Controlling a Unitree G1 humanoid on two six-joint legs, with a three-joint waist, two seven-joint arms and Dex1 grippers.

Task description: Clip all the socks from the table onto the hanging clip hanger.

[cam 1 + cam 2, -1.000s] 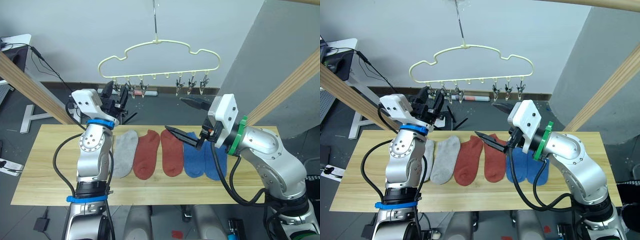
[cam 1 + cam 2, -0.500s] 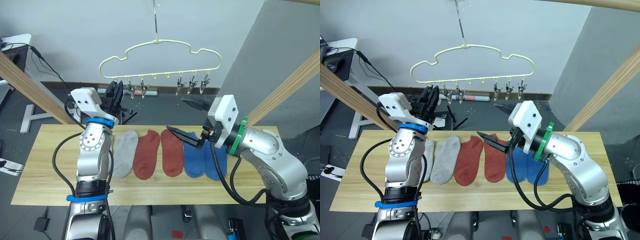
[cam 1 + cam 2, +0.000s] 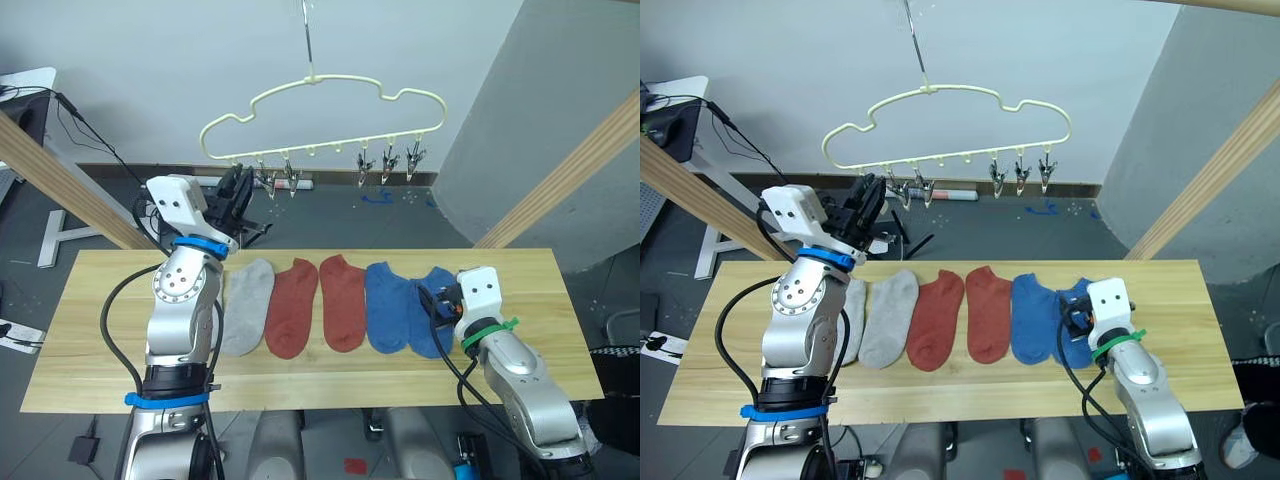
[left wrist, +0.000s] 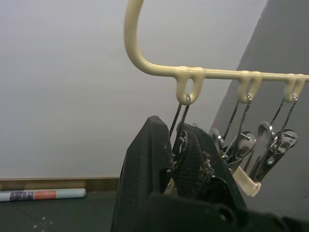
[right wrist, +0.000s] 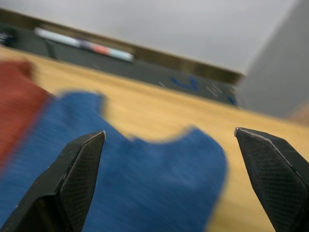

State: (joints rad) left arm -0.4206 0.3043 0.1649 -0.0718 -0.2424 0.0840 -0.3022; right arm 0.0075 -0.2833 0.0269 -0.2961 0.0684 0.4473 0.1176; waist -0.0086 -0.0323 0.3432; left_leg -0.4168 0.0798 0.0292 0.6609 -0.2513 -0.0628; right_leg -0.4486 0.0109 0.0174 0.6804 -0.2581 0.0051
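Note:
The blue sock [image 5: 145,193] needs to hang from the clip hanger, so I should next grab the sock by its cuff end [image 5: 181,145] with my right gripper.
The cream clip hanger [image 3: 312,79] hangs from a metal hook above the table [image 3: 100,340]. My left gripper [image 3: 240,184] is raised to its leftmost clip [image 4: 181,140], and the fingers [image 4: 145,159] are shut on that clip. Several socks lie in a row on the table: light grey [image 3: 247,305], another grey one [image 3: 853,318] partly behind my left arm, two rust red [image 3: 293,305] [image 3: 343,300] and two blue [image 3: 388,305] [image 3: 1074,335]. My right gripper [image 5: 168,131] is low over the rightmost blue sock [image 5: 145,193], open, with nothing held.
Two slanted wooden poles [image 3: 60,170] [image 3: 560,180] flank the table at the left and right. A tube [image 3: 960,196] and cables lie on the floor behind. Bare wood lies to the left of the socks and along the front edge.
My right arm has dropped from mid-air above the red and blue socks down to the table at the rightmost blue sock. My left gripper stays at the leftmost clip.

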